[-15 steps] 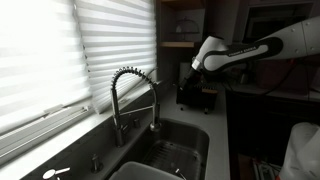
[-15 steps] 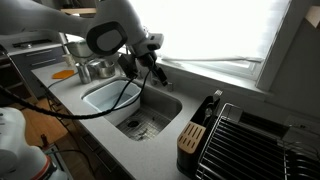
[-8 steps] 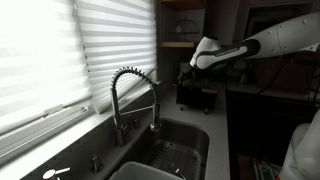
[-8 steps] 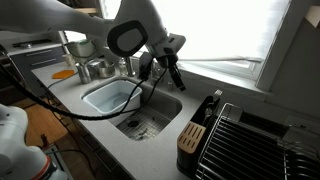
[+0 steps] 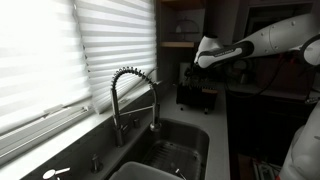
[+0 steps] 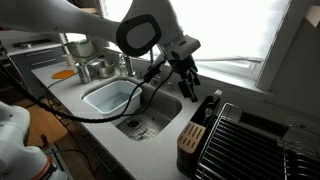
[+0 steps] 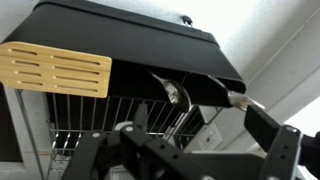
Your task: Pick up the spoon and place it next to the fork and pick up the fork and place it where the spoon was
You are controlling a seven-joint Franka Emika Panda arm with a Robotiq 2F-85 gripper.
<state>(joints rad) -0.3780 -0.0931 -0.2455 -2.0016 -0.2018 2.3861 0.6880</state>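
My gripper is to grab the spoon (image 7: 172, 92) next by its exposed bowl end. That leaves the spoon's handle free to go in beside the fork.
In the wrist view a black utensil holder (image 7: 150, 55) hangs on a wire dish rack (image 7: 110, 120). A metal spoon (image 7: 172, 92) sticks out of it. A second metal utensil tip (image 7: 238, 100) shows to its right; it is the fork. My gripper (image 7: 200, 135) is open and empty, just short of the holder. In an exterior view the gripper (image 6: 188, 80) hovers over the counter beside the holder (image 6: 212, 106). In an exterior view the gripper (image 5: 193, 72) hangs above the holder (image 5: 196, 95).
A slotted wooden panel sits at the utensil holder's end. The sink (image 6: 125, 100) with its coiled faucet (image 5: 130, 85) lies between window blinds (image 5: 60, 50) and counter edge. Pots (image 6: 95, 68) sit at the far end.
The arm has swung from above the sink toward the dish rack. The gripper now sits next to the utensil holder, still open and empty.
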